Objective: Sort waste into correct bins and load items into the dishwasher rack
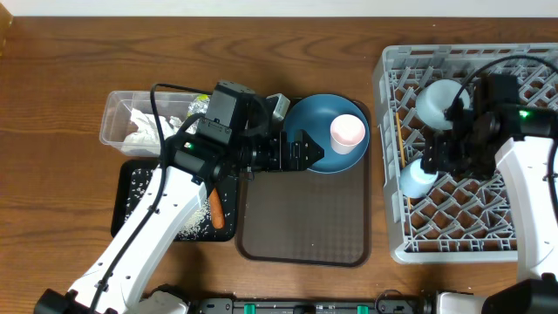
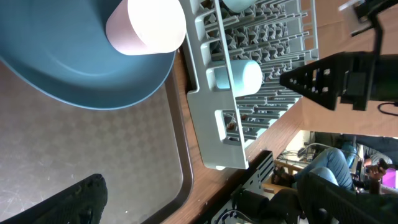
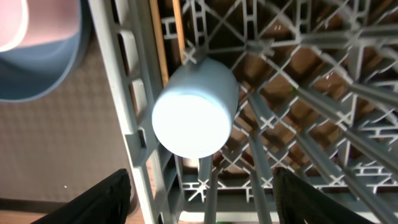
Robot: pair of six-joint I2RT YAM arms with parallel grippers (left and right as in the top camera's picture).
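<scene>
My left gripper takes hold of the small pink cup by its open rim next, since the cup's base stays free for handover to my right gripper.
The round dark blue plate (image 1: pixel 316 131) lies on the far end of the brown serving tray, with the small pink cup (image 1: pixel 347 132) standing on it. My left gripper (image 1: pixel 301 151) is open and empty at the plate's near-left rim. In the left wrist view the plate (image 2: pixel 74 68) and pink cup (image 2: pixel 146 25) are ahead of the open jaws (image 2: pixel 205 196). The light blue cup (image 1: pixel 416 180) rests bottom-up in the grey dishwasher rack (image 1: pixel 391 157). My right gripper (image 1: pixel 440 155) hovers open just above it. The cup (image 3: pixel 196 115) is near the middle of the right wrist view. The whitish bowl (image 1: pixel 438 100) sits in the rack.
The clear tub (image 1: pixel 118 118) at the far left holds white napkins (image 1: pixel 144 129). The black tray (image 1: pixel 131 196) in front of it holds loose rice and the orange carrot (image 1: pixel 217 210). The brown serving tray (image 1: pixel 305 222) lies between the black tray and the rack.
</scene>
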